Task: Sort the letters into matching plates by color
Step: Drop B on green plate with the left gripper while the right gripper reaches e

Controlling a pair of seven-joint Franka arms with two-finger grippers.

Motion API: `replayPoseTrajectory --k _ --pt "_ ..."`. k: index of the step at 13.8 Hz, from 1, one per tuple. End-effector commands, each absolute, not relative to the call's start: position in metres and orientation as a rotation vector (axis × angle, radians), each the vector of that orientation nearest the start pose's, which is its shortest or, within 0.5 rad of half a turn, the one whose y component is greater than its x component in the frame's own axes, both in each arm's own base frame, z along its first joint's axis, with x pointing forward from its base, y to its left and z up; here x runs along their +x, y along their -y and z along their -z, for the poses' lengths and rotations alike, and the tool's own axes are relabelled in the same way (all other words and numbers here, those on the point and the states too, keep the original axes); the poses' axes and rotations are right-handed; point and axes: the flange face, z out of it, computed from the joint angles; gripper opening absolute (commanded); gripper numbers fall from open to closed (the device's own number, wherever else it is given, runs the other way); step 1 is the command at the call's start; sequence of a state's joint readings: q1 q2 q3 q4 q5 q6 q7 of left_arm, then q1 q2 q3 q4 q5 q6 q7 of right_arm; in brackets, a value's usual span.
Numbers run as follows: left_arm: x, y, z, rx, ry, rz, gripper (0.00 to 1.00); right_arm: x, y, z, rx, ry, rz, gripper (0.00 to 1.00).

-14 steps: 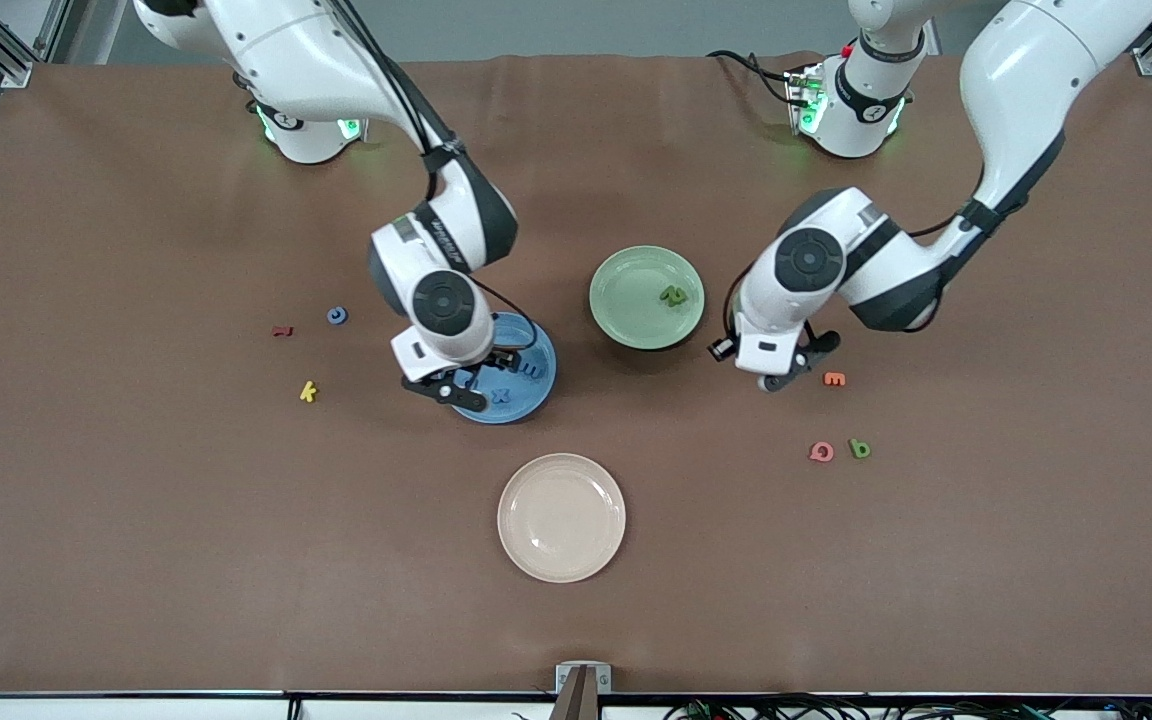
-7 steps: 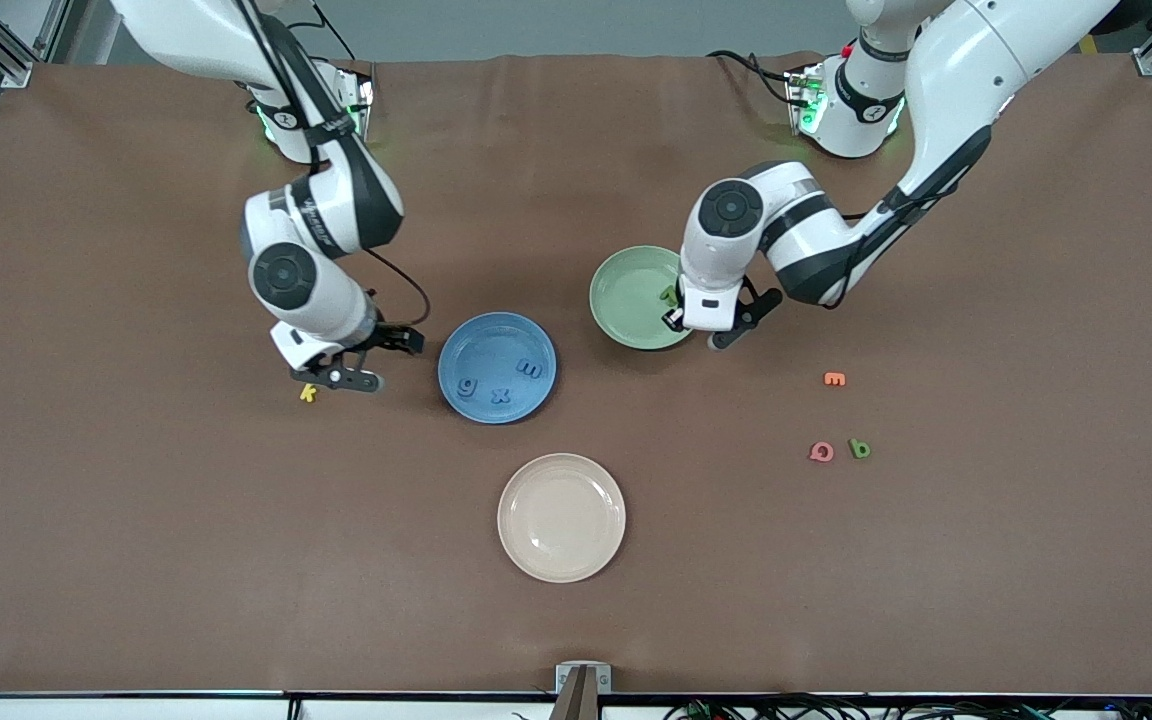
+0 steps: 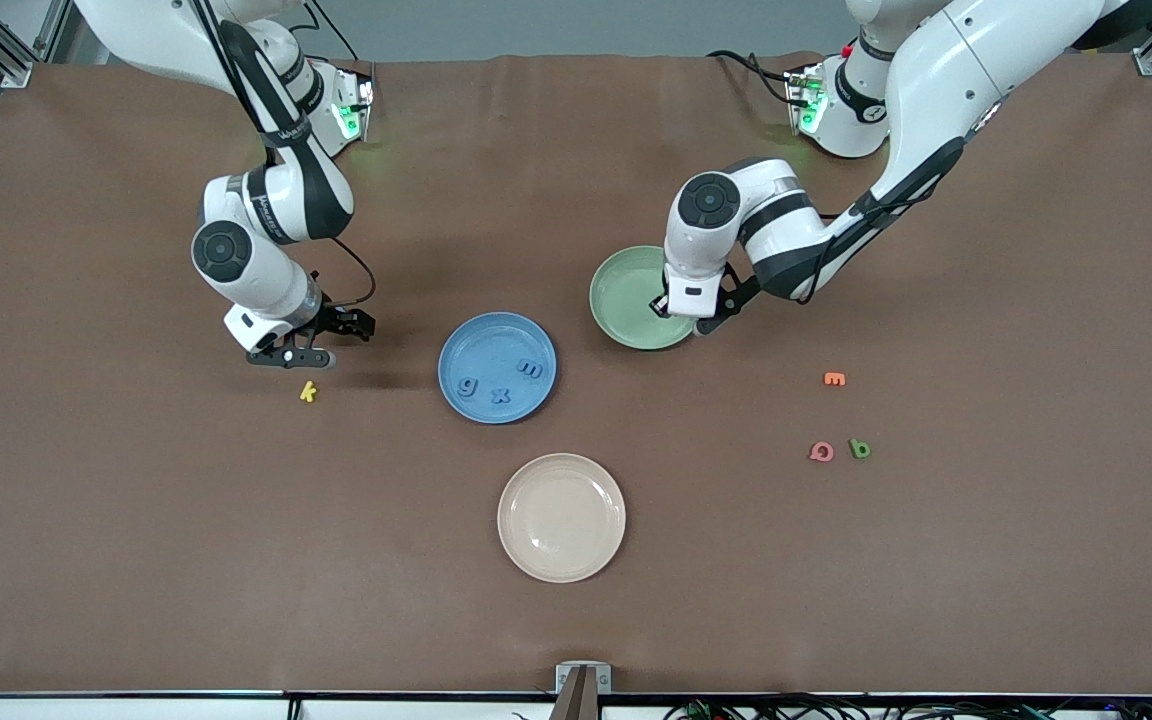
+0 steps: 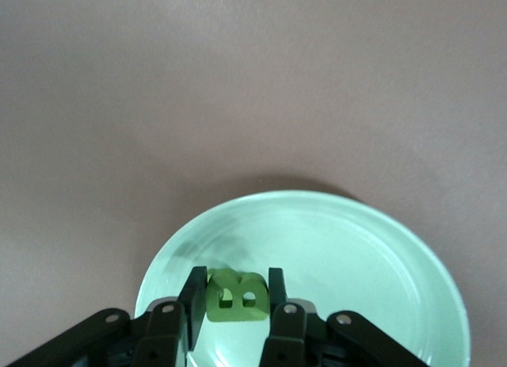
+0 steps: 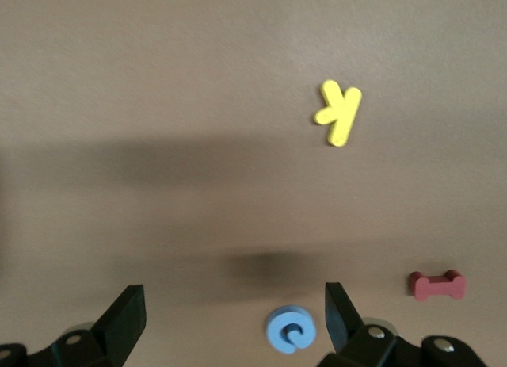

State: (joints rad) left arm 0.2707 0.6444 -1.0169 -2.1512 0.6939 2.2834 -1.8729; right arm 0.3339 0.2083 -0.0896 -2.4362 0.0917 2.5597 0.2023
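Note:
The blue letter has rounded sides. My right gripper should grab the blue letter by them next, to sort it into the blue plate (image 3: 481, 342).
My left gripper (image 3: 681, 314) is over the pale green plate (image 3: 626, 285), on the side toward the left arm's end. In the left wrist view it (image 4: 235, 286) is shut on a green letter (image 4: 235, 297) just above the plate (image 4: 356, 248). My right gripper (image 3: 319, 340) is open over the table, beside the blue plate (image 3: 481, 342) toward the right arm's end. In the right wrist view a blue letter (image 5: 291, 330) lies on the table between its fingers (image 5: 127, 311), close to one of them. Three blue letters (image 3: 501, 394) lie in the blue plate. A green letter (image 3: 859, 449) lies on the table.
A cream plate (image 3: 561, 517) sits nearest the front camera. A yellow letter (image 3: 308, 392) and a red letter (image 5: 437, 285) lie near my right gripper. An orange letter (image 3: 834, 379) and a pink letter (image 3: 821, 452) lie toward the left arm's end.
My right gripper left the blue plate, where a third blue letter now lies, and moved over the loose blue letter. My left gripper moved from beside the orange letter to over the green plate.

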Motion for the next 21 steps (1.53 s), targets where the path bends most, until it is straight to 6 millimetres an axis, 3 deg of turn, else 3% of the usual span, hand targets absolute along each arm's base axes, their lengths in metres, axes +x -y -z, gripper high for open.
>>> replayPoseTrajectory --k 1,3,7,12,15,19,21 --pt "0.398 0.37 -0.212 -2.903 1.024 -0.113 0.0 0.446 -0.096 -0.208 -3.127 -0.019 -0.093 1.0" --pt "0.394 0.369 -0.21 -2.9 1.015 -0.119 0.0 0.436 -0.082 -0.198 -3.128 -0.01 -0.065 1.0" --pt "0.393 0.368 -0.206 -2.896 1.011 -0.129 0.01 0.413 -0.075 -0.181 -3.131 -0.011 -0.013 1.0" --pt "0.395 0.366 -0.2 -2.895 1.009 -0.139 0.04 0.405 -0.077 -0.173 -3.135 -0.024 -0.032 1.0" --pt "0.395 0.368 -0.198 -2.892 1.024 -0.152 0.12 0.402 -0.079 -0.168 -3.137 -0.031 -0.053 0.99" --pt "0.391 0.371 -0.196 -2.893 1.016 -0.153 0.18 0.399 -0.083 -0.163 -3.141 -0.017 -0.069 0.8" --pt "0.391 0.371 -0.195 -2.885 1.029 -0.154 0.31 0.399 -0.083 -0.162 -3.142 -0.015 -0.072 0.72"
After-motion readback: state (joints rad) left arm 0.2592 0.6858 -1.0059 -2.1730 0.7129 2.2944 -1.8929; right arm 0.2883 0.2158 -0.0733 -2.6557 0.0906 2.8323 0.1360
